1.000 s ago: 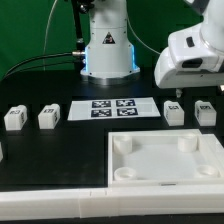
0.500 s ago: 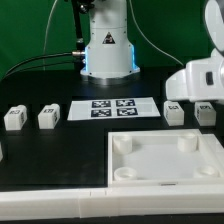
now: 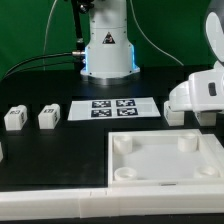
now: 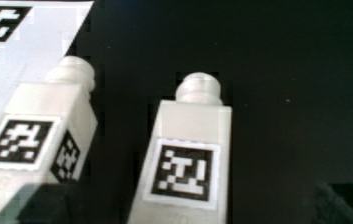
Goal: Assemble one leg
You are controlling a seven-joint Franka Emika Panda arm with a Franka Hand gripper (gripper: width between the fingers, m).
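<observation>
The leg's round knob needs to stay free to fit into the panel's corner socket, so my gripper needs to reach the leg and grab its square body behind the tag (image 4: 176,213).
Two legs (image 3: 14,118) (image 3: 48,117), small white tagged posts, lie at the exterior view's left. A third leg (image 3: 176,114) lies at the right, partly covered by my gripper (image 3: 205,120), which hangs low over the spot where the fourth leg lies partly hidden. In the wrist view two legs lie side by side: one (image 4: 45,125) beside the marker board and one (image 4: 191,150) right under my gripper (image 4: 191,206). The dark fingertips (image 4: 343,198) stand wide apart on either side of this leg, not touching it. The gripper is open and empty.
The large white square panel (image 3: 128,172) with round corner sockets lies in front. The marker board (image 3: 112,108) lies mid-table and also shows in the wrist view (image 4: 16,35). The robot base (image 3: 108,50) stands behind it.
The gripper has come down and moved toward the exterior view's right, over the right pair of legs. It now partly hides the rightmost leg. The parts have not moved.
</observation>
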